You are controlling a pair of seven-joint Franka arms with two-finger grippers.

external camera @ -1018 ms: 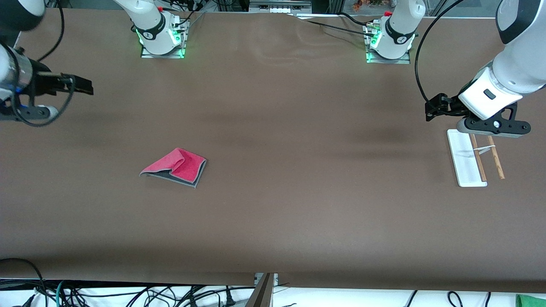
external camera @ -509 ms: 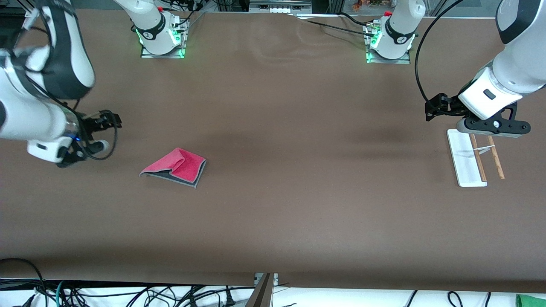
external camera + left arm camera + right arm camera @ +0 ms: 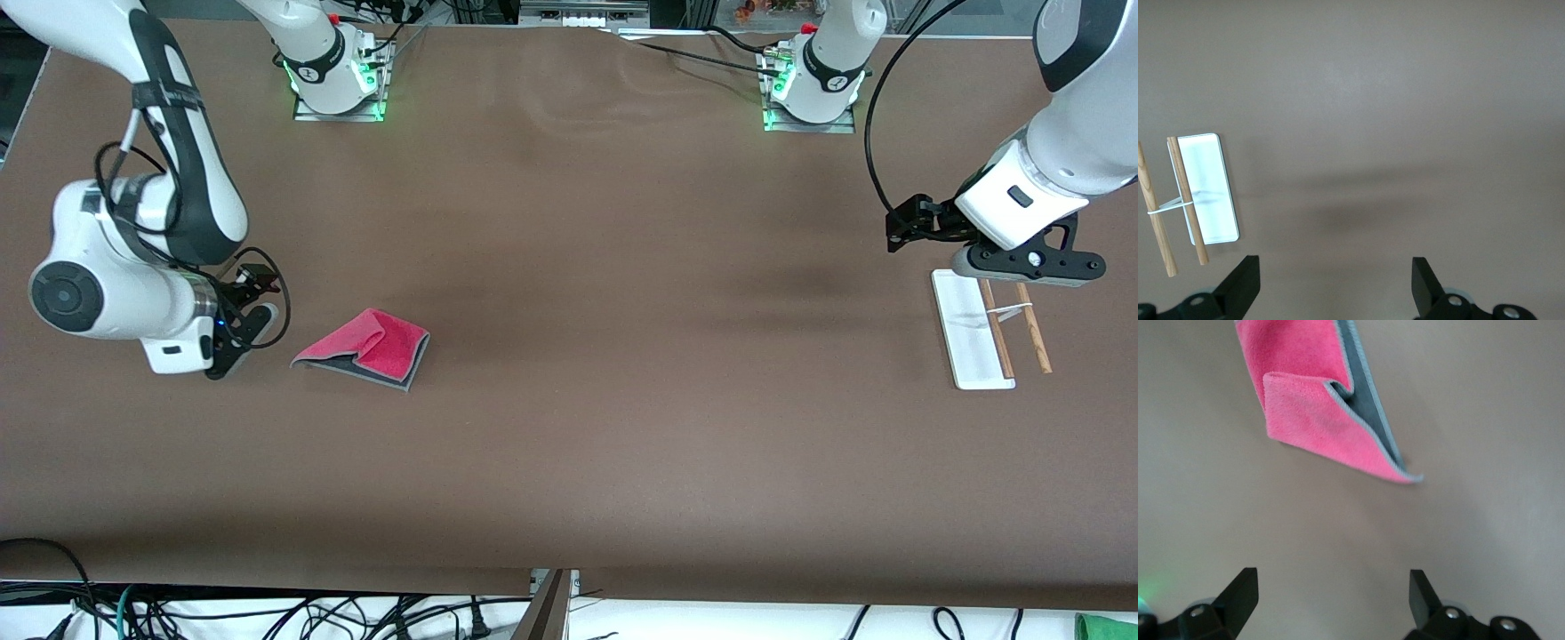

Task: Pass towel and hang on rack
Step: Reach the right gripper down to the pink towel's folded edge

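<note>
The towel needs to be passed on for hanging on the rack, so my right gripper should grab it by its folded edge [image 3: 1313, 448] next.
The towel [image 3: 369, 347], folded, red-pink on top with a grey underside, lies on the brown table toward the right arm's end. My right gripper [image 3: 244, 342] hangs low over bare table just beside it, open and empty. In the right wrist view the towel [image 3: 1318, 420] lies ahead of the open gripper [image 3: 1331, 600]. The rack [image 3: 971, 333], a white base with two brown rods [image 3: 997, 331], stands at the left arm's end. My left gripper [image 3: 1027, 271] waits above the rack's end, open and empty. The rack [image 3: 1208, 190] also shows in the left wrist view, beside that gripper [image 3: 1335, 287].
A green cloth scrap [image 3: 1105, 625] lies off the table at the front corner by the left arm's end. Cables [image 3: 267, 613] run along the floor below the table's front edge. The two arm bases [image 3: 338, 84] stand along the table's edge farthest from the front camera.
My right arm has swung in from the table's end and come down beside the towel. The left arm, towel and rack have not moved.
</note>
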